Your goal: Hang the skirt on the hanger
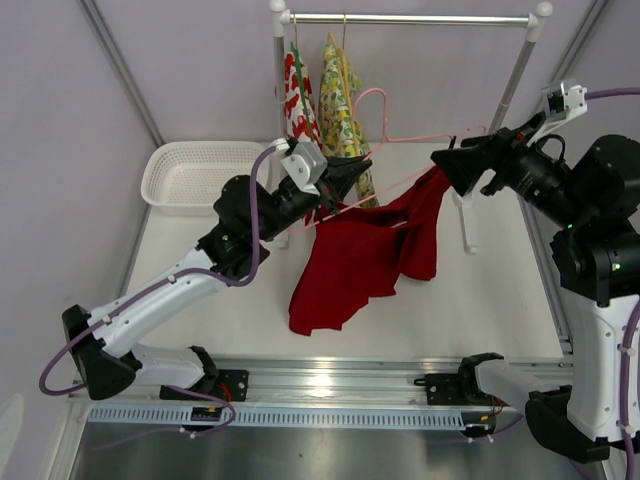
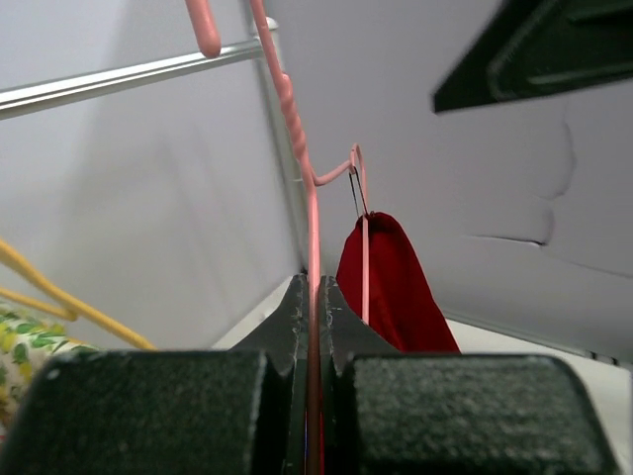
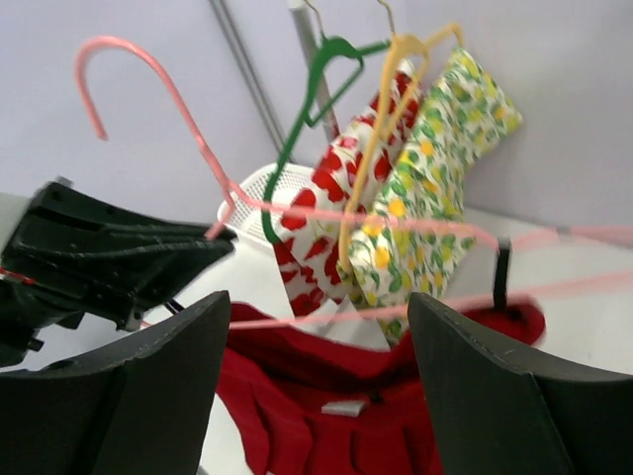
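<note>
My right gripper grabs the pink hanger by its neck at the hook's base (image 1: 385,128) (image 3: 219,169) next, so the hook stays free for the rack.
The pink wire hanger (image 1: 372,95) is held in the air in front of the rack. My left gripper (image 1: 345,180) is shut on its left end; in the left wrist view the wire (image 2: 287,109) runs straight between the closed jaws (image 2: 315,297). The red skirt (image 1: 370,250) hangs from the hanger's bottom wire, fixed near the right end by a small black clip (image 3: 501,272), and its lower edge rests on the table. My right gripper (image 1: 445,160) is open and empty beside the skirt's upper right corner. In the right wrist view (image 3: 316,386) the skirt (image 3: 326,426) lies between its spread fingers.
A clothes rack (image 1: 410,18) stands at the back. It carries a white garment (image 1: 297,100) with red flowers on a green hanger (image 3: 307,109) and a yellow-green patterned garment (image 1: 340,110) on a yellow hanger (image 3: 396,69). A white basket (image 1: 195,175) sits at the back left.
</note>
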You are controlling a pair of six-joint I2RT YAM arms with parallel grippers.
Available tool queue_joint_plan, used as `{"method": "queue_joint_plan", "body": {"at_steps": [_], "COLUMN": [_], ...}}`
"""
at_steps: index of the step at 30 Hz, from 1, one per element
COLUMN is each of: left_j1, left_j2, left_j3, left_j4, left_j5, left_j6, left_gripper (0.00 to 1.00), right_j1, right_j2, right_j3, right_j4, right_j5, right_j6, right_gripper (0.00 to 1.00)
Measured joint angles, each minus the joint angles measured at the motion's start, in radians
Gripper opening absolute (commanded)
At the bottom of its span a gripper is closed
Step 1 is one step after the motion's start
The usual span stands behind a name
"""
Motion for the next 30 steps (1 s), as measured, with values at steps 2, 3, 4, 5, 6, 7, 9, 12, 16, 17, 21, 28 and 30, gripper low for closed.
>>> {"method": "queue_joint_plan", "body": {"at_steps": [2, 3, 4, 5, 6, 7, 9, 12, 16, 17, 21, 28, 30], "left_j1": [0.020, 0.032, 0.043, 0.055, 0.071, 0.080, 0.100, 0.116, 0.129, 0.130, 0.132, 0.132, 0.132], "left_j2": [-0.003, -0.005, -0.006, -0.008, -0.010, -0.013, -0.018, -0.019, -0.017, -0.015, -0.002, 0.033, 0.038], "left_j3": [0.003, 0.003, 0.005, 0.007, 0.006, 0.006, 0.007, 0.007, 0.009, 0.011, 0.021, 0.039, 0.039], "left_j4": [-0.027, -0.037, -0.051, -0.062, -0.073, -0.078, -0.084, -0.084, -0.084, -0.083, -0.075, -0.061, -0.053], "left_j5": [0.075, 0.112, 0.146, 0.187, 0.227, 0.254, 0.305, 0.362, 0.417, 0.425, 0.451, 0.473, 0.477], "left_j6": [-0.026, -0.039, -0.052, -0.069, -0.088, -0.102, -0.132, -0.171, -0.216, -0.224, -0.250, -0.283, -0.292], "left_gripper": [0.00, 0.00, 0.00, 0.00, 0.00, 0.00, 0.00, 0.00, 0.00, 0.00, 0.00, 0.00, 0.00], "right_j1": [0.000, 0.000, 0.000, 0.000, 0.000, 0.000, 0.000, 0.003, 0.042, 0.056, 0.122, 0.195, 0.202], "right_j2": [0.032, 0.050, 0.066, 0.085, 0.106, 0.127, 0.152, 0.173, 0.159, 0.155, 0.151, 0.158, 0.165], "right_j3": [0.027, 0.043, 0.057, 0.071, 0.082, 0.086, 0.086, 0.080, 0.041, 0.029, 0.000, -0.040, -0.041], "right_j4": [0.028, 0.037, 0.042, 0.049, 0.053, 0.054, 0.053, 0.052, 0.066, 0.074, 0.095, 0.120, 0.127], "right_j5": [-0.039, -0.060, -0.076, -0.096, -0.119, -0.150, -0.196, -0.285, -0.359, -0.371, -0.391, -0.383, -0.374], "right_j6": [-0.020, -0.032, -0.042, -0.059, -0.077, -0.094, -0.117, -0.144, -0.169, -0.170, -0.183, -0.197, -0.204], "right_gripper": [0.81, 0.81, 0.82, 0.82, 0.82, 0.83, 0.83, 0.83, 0.84, 0.83, 0.81, 0.58, 0.47]}}
